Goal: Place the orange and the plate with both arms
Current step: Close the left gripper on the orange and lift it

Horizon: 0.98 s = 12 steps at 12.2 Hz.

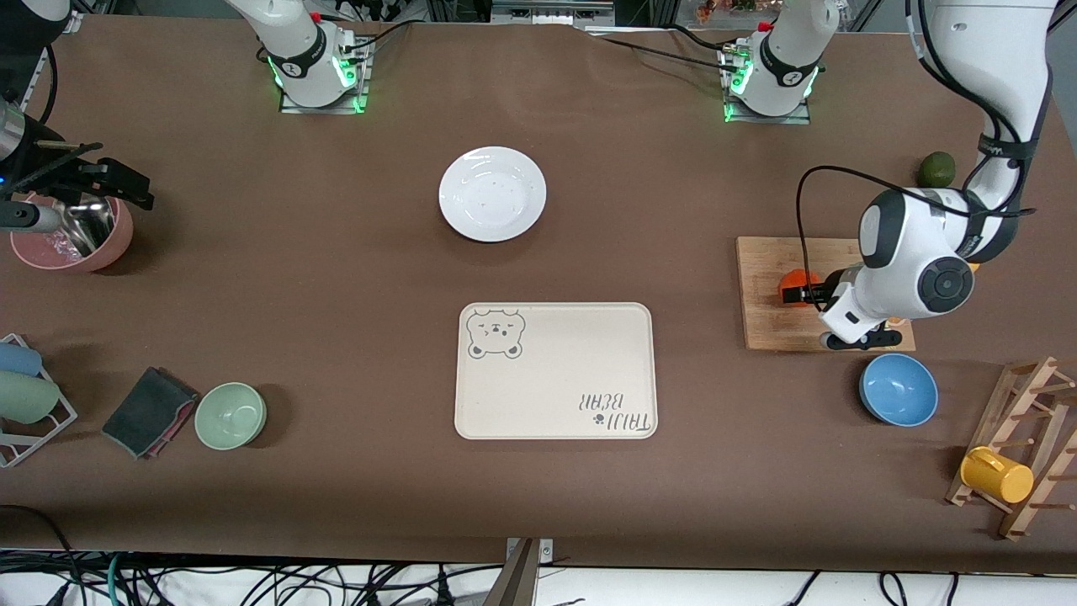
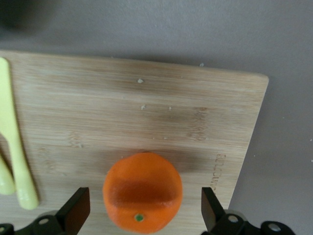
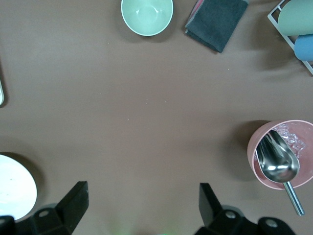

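Observation:
My left gripper grips the orange by its round body (image 1: 793, 283) next, to place the orange on the white plate (image 1: 492, 194).
The orange (image 1: 798, 278) sits on a wooden cutting board (image 1: 761, 324) at the left arm's end of the table. My left gripper (image 1: 799, 292) is low over the board, open, with one finger on each side of the orange (image 2: 143, 192) and a gap on both sides. The white plate (image 1: 492, 194) lies alone mid-table, farther from the front camera than the bear-printed tray (image 1: 555, 370). My right gripper (image 1: 126, 189) is open and empty over bare table beside a pink bowl (image 1: 71, 240). The plate's edge shows in the right wrist view (image 3: 14, 193).
A pale yellow-green knife (image 2: 14, 147) lies on the board. A blue bowl (image 1: 898, 389), a wooden rack with a yellow mug (image 1: 997, 475) and a dark green fruit (image 1: 936, 169) are near the left arm. A green bowl (image 1: 230, 415), folded cloth (image 1: 147, 411) and cup rack (image 1: 25, 396) are near the right arm.

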{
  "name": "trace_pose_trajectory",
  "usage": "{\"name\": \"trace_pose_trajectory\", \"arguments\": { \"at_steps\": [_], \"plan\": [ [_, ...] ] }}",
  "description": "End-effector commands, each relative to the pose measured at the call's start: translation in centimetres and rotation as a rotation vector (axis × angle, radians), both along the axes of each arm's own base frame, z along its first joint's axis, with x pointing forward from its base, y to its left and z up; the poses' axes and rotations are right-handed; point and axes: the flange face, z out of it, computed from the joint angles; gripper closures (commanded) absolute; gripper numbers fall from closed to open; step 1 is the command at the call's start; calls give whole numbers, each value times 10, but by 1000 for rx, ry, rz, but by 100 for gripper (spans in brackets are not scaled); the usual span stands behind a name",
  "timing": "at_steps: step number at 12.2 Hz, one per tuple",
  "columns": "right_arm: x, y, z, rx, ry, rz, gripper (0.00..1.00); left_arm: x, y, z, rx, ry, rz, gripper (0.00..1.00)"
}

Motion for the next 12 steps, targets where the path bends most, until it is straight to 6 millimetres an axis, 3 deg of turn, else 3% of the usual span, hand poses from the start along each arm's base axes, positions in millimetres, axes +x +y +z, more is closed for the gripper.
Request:
{"name": "trace_pose_trajectory", "arguments": {
  "at_steps": [1, 5, 7, 11, 12],
  "plan": [
    [1, 1, 5, -5, 5, 0, 0, -12, -1, -12, -12, 7, 23, 0],
    [1, 1, 5, -6, 5, -2, 0, -24, -1, -29, -10, -5, 23, 0],
    [1, 1, 6, -5, 5, 0, 0, -25, -1, -35, -9, 6, 24, 10],
    [1, 2, 5, -4, 8, 1, 0, -23, -3, -29, -3, 11, 3, 80],
    [1, 1, 5, -4, 8, 0, 0, -19, -4, -21, -3, 14, 1, 89]
  ]
}}
